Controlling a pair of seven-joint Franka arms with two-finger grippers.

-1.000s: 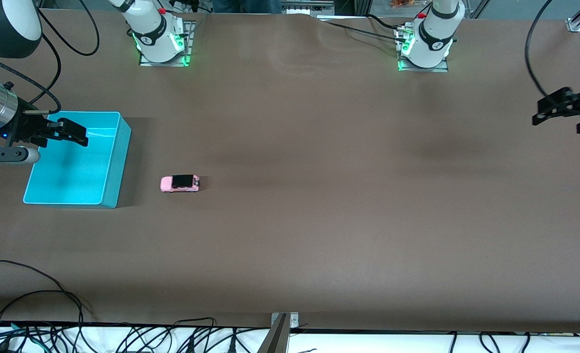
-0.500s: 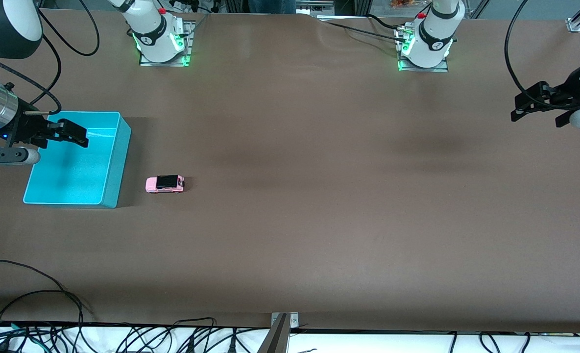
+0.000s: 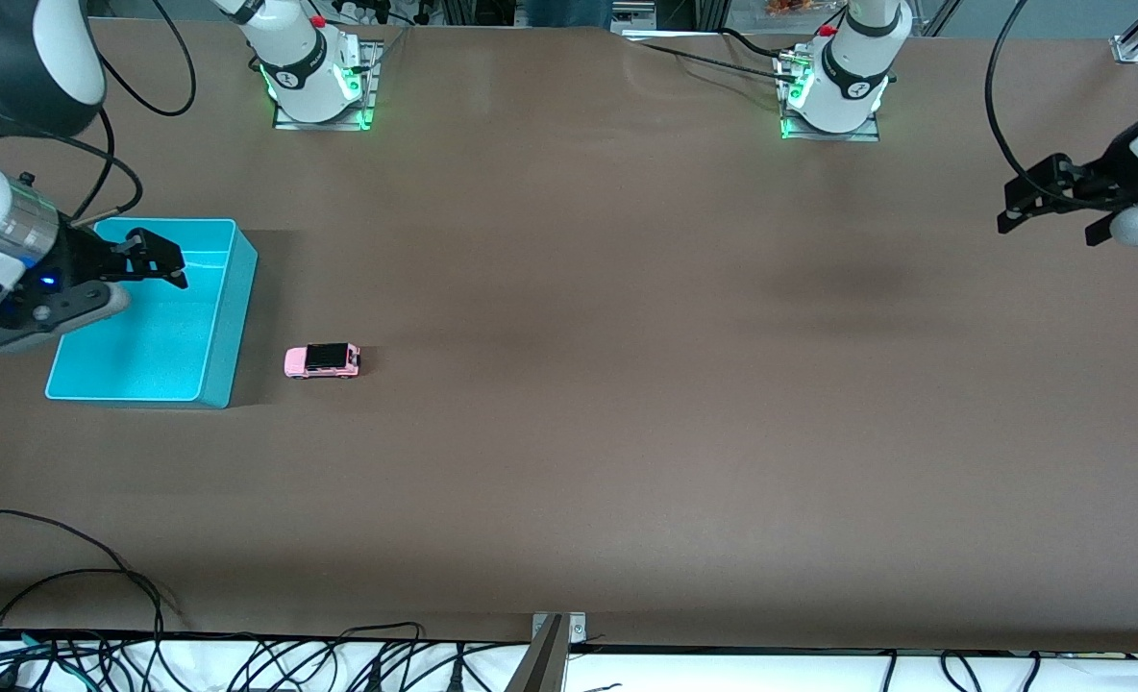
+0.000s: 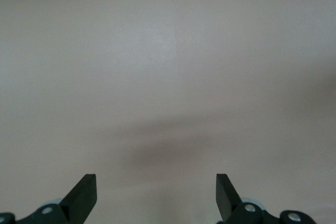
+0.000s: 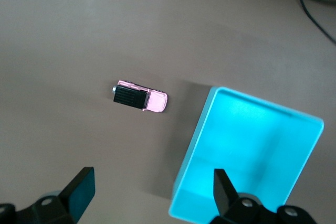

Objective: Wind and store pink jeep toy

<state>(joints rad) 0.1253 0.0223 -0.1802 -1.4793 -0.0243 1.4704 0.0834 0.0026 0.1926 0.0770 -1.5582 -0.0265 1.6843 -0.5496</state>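
Observation:
The right gripper picks up the pink jeep toy by its black-roofed body (image 3: 325, 358) (image 5: 131, 96) next, to wind it and store it in the bin.
The pink jeep toy (image 3: 322, 360), pale pink with a black roof, stands on the brown table beside the turquoise bin (image 3: 218, 317), toward the left arm's end from it. It also shows in the right wrist view (image 5: 140, 97), next to the bin (image 5: 194, 150). My right gripper (image 3: 160, 261) is open and empty, up over the bin. My left gripper (image 3: 1035, 197) is open and empty, up over the bare table at the left arm's end; its wrist view shows only bare table between the fingertips (image 4: 84, 192).
The two arm bases (image 3: 314, 72) (image 3: 833, 82) stand along the table's farthest edge. Black cables (image 3: 69, 577) lie at the table's nearest edge, with a metal bracket (image 3: 555, 634) at its middle.
The jeep has rolled toward the bin and stopped beside it. The left gripper has moved in over the table's end. The right gripper has shifted a little over the bin.

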